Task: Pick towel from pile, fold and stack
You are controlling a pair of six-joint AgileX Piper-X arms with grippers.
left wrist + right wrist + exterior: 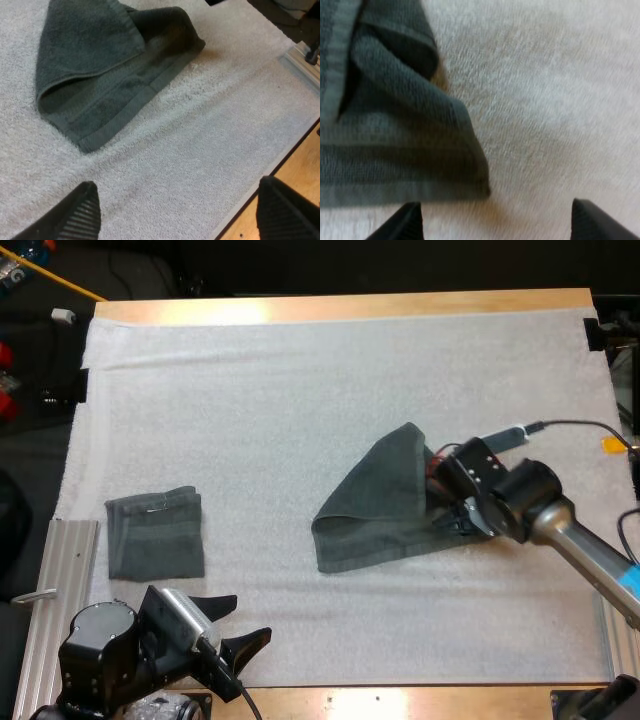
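Observation:
The towel's triangular flap (388,478) needs to stay free to open out. My left gripper should next grab the towel by its hem-band corner (323,565).
A dark grey-green towel (372,508) lies partly folded over itself in the middle of the white mat, one flap forming a triangle. In the left wrist view that towel (95,70) sits well ahead of my left gripper (180,215), whose fingers stand wide apart over bare mat. My left gripper (238,628) hovers open near the front edge. My right gripper (452,518) is at the towel's right edge; in its wrist view the right gripper (495,222) is open, with the towel's corner (470,185) just ahead of one finger. A folded towel (155,534) rests at the left.
An aluminium rail (55,585) runs along the mat's left front side. The wooden table edge (400,700) borders the mat at the front, and bare mat (300,390) stretches across the far half.

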